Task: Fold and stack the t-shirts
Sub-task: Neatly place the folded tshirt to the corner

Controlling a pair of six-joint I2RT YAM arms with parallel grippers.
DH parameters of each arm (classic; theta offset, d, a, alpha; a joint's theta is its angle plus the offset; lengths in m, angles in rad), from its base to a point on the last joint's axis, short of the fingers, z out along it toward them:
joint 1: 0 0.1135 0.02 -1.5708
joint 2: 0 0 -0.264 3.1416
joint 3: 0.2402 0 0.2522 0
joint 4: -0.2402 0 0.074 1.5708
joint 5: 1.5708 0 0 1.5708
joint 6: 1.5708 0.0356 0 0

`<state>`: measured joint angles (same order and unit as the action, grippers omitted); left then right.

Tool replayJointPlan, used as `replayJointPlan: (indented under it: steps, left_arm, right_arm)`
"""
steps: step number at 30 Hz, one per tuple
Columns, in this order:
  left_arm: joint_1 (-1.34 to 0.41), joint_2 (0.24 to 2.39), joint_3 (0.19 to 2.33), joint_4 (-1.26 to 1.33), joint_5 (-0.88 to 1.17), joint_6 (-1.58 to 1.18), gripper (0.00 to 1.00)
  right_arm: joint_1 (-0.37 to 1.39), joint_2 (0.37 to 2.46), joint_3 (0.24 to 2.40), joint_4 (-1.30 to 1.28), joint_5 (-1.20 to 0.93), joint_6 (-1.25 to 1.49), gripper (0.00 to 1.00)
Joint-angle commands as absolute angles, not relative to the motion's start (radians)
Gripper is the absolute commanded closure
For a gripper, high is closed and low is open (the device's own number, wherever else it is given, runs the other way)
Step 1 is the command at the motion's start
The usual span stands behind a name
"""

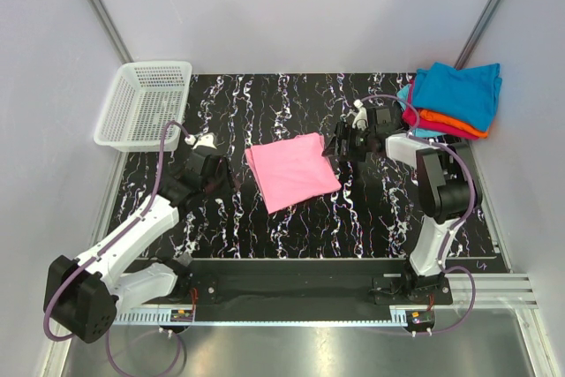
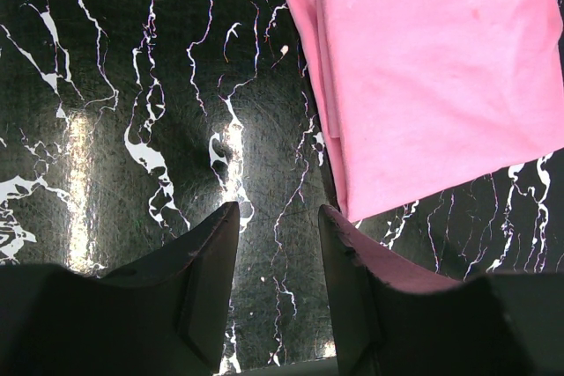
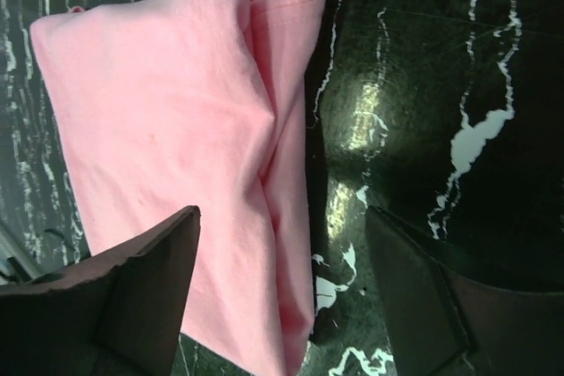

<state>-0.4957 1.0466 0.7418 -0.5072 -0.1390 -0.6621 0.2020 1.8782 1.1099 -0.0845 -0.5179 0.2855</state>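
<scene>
The folded pink t-shirt [image 1: 291, 171] needs to be stacked. My right gripper needs to pick it up next by its thick folded side edge, pinching the layers together.
A folded bright pink t-shirt [image 1: 291, 171] lies flat in the middle of the black marbled table [image 1: 371, 209]. At the back right corner sits a stack of folded t-shirts, teal-blue [image 1: 457, 93] on top, orange [image 1: 452, 122] and magenta [image 1: 413, 118] beneath. My right gripper [image 1: 341, 146] hovers at the pink shirt's right edge. In the right wrist view it [image 3: 282, 210] stands wide open over the shirt's thick folded edge [image 3: 176, 129], holding nothing. My left gripper [image 1: 233, 180] is just left of the shirt. It [image 2: 278, 217] is open over bare table, with the pink cloth [image 2: 441, 77] beyond its right finger.
A white plastic mesh basket [image 1: 146, 103] stands at the back left corner, partly off the table. Grey walls close in the back and both sides. A metal rail [image 1: 291, 313] with the arm bases runs along the near edge.
</scene>
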Motion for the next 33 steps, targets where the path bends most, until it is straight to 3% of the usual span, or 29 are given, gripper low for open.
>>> replayJointPlan:
  steps: [1, 12, 22, 28, 33]
  left_arm:
    - [-0.495, 1.028, 0.738, -0.483, -0.153, -0.646, 0.54]
    - [-0.497, 1.026, 0.738, -0.482, -0.163, -0.644, 0.54]
    - [-0.495, 1.011, 0.733, -0.483, -0.172, -0.637, 0.53]
    - [-0.495, 1.008, 0.730, -0.485, -0.176, -0.638, 0.53]
    - [-0.495, 1.006, 0.730, -0.485, -0.181, -0.637, 0.53]
  right_arm:
    - [0.193, 1.916, 1.101, -0.012, -0.617, 0.307, 0.19]
    - [0.192, 2.028, 1.111, 0.038, -0.732, 0.328, 0.30]
    - [0.198, 2.083, 1.146, -0.040, -0.761, 0.316, 0.30]
    - [0.206, 2.128, 1.186, -0.107, -0.790, 0.293, 0.48]
    - [0.218, 2.149, 1.226, -0.175, -0.798, 0.250, 0.44]
